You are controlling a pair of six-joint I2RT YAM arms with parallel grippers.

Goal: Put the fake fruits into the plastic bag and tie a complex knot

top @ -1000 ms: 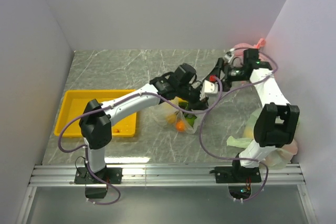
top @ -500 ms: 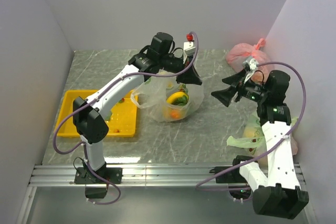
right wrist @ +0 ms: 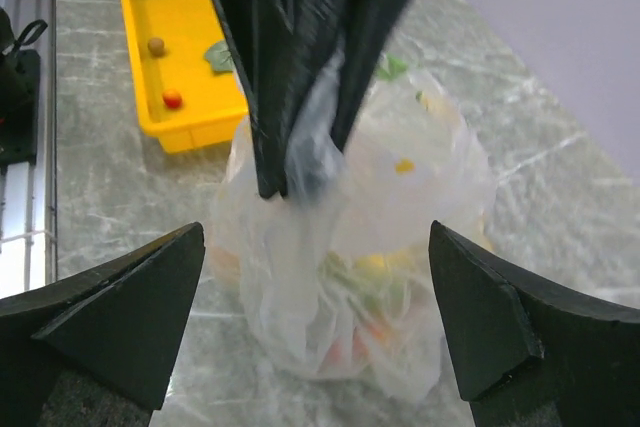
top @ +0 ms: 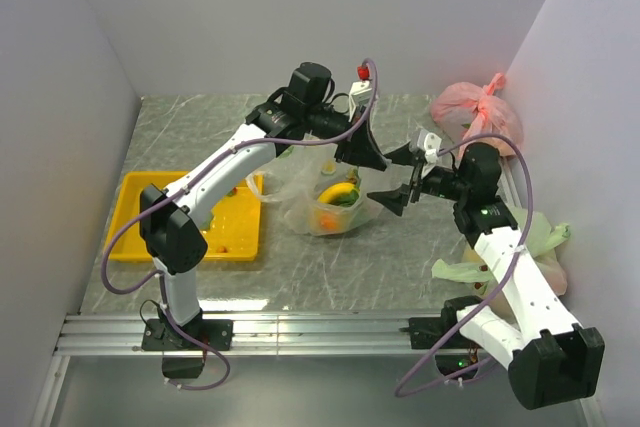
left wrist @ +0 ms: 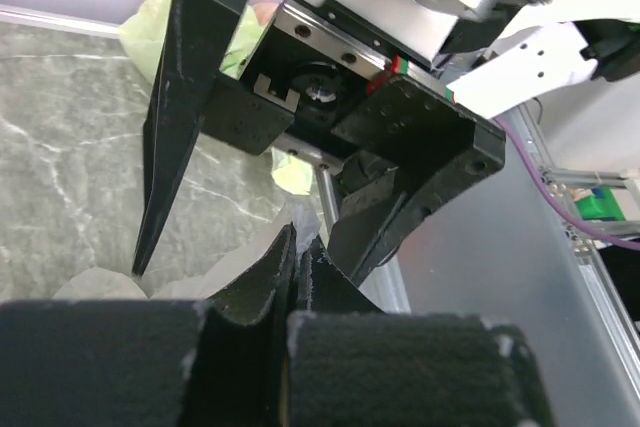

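Observation:
The bag's gathered film is still out of reach of my right gripper's open fingers, so my right gripper should move closer first and then close on the film.
The plastic bag [top: 322,202] hangs gathered at its top, its bottom resting on the marble table. Inside it I make out fake fruits: a yellow banana [top: 338,190], an orange [top: 326,217] and something green. My left gripper [top: 372,159] holds the bag from above, shut on the film [left wrist: 290,222]. In the right wrist view its fingers [right wrist: 300,97] pinch the bag [right wrist: 380,287] at the neck. My right gripper [top: 381,177] faces the bag from the right, open wide, with one finger on each side of it [right wrist: 315,322] and not touching it.
A yellow tray [top: 135,209] lies to the left, holding a red berry [right wrist: 172,99], a brown ball [right wrist: 156,46] and a green leaf [right wrist: 220,55]. A pink knotted bag [top: 468,107] sits at the back right. Pale green bags [top: 530,252] lie by the right arm.
The left gripper rose with the bag's top, lifting the bag upright. The right arm first swung back to the right, then came left and now faces the bag, open throughout.

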